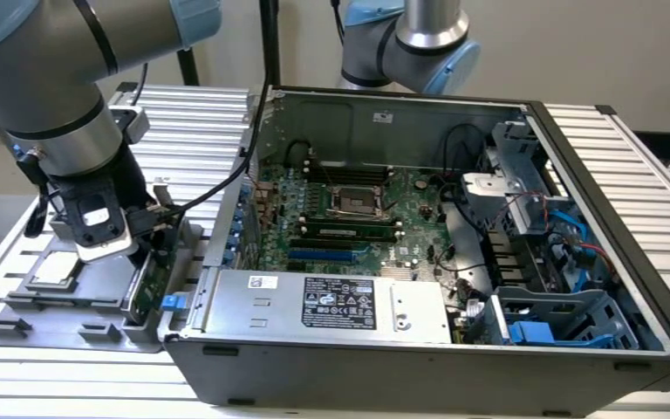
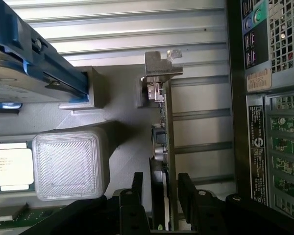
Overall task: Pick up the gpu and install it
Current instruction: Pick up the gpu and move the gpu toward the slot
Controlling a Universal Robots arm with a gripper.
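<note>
My gripper grips the GPU by its board's flat sides next, leaving the GPU's silver bracket [image 2: 160, 68] free to fit the computer case.
The gpu [image 2: 165, 128] stands on edge in a slot of the grey holder tray [image 1: 67, 305], its silver bracket [image 2: 159, 68] at the far end. In the exterior view the gpu [image 1: 146, 292] shows as a thin green strip beside the computer case, at that view's left. My gripper [image 2: 161, 180] is lowered over the card, open, with one black finger [image 2: 137, 193] on each side of it. A small gap remains on both sides, so the card is straddled but not clamped. In the exterior view the gripper [image 1: 140, 249] hangs just above the tray.
The open computer case [image 1: 614, 218] lies at the exterior view's right, showing its motherboard [image 1: 347, 196], a blue slot [image 1: 324, 256] and the power supply [image 1: 311, 301]. The tray also holds a blue-railed hard drive [image 2: 34, 73] and a CPU chip [image 2: 10, 166], and has a tall grey post of its own [image 2: 71, 164]. A second arm [image 1: 411, 39] stands behind.
</note>
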